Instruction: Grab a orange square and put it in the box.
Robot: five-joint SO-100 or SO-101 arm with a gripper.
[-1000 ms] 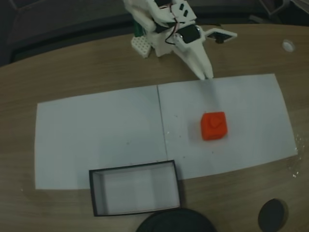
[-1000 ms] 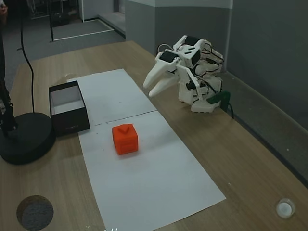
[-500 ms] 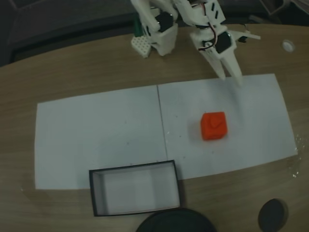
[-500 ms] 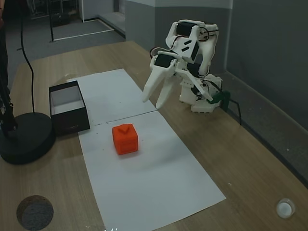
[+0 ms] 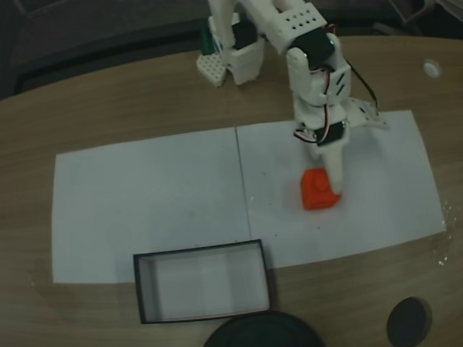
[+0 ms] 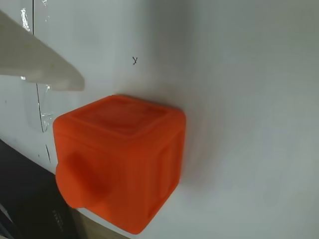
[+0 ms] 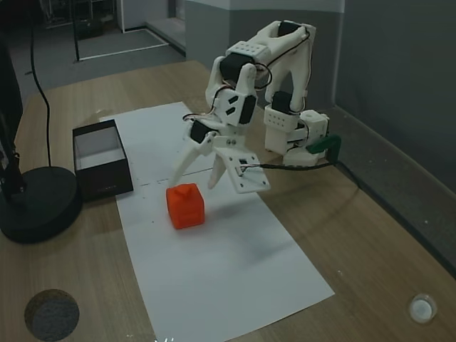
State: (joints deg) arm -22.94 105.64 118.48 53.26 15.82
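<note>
My gripper grips the orange square by its sides next, to put the orange square (image 5: 315,192) in the box.
The orange square (image 5: 315,192) lies on the white paper (image 5: 145,195), right of its middle seam. It also shows in the other fixed view (image 7: 185,206) and large in the wrist view (image 6: 119,159), with its raised mark facing lower left. My gripper (image 5: 338,177) (image 7: 194,178) is open, its fingertips hanging just above the cube's far side without touching it. One white finger (image 6: 40,64) reaches in from the upper left of the wrist view. The box (image 5: 199,250) (image 7: 103,187), black walls and white inside, stands by the paper's edge, well away from the cube.
A black round stand base (image 5: 264,334) (image 7: 39,203) sits right next to the box. A dark round hole is cut in the wooden table (image 5: 409,322) (image 7: 51,313), and a small white cap (image 5: 432,69) (image 7: 422,308) lies on the tabletop. The arm's base (image 7: 299,142) stands beyond the paper.
The arm unfolded from beside its base and swung down over the paper to the orange square. Its jaws spread apart on the way. Cube and box stayed put.
</note>
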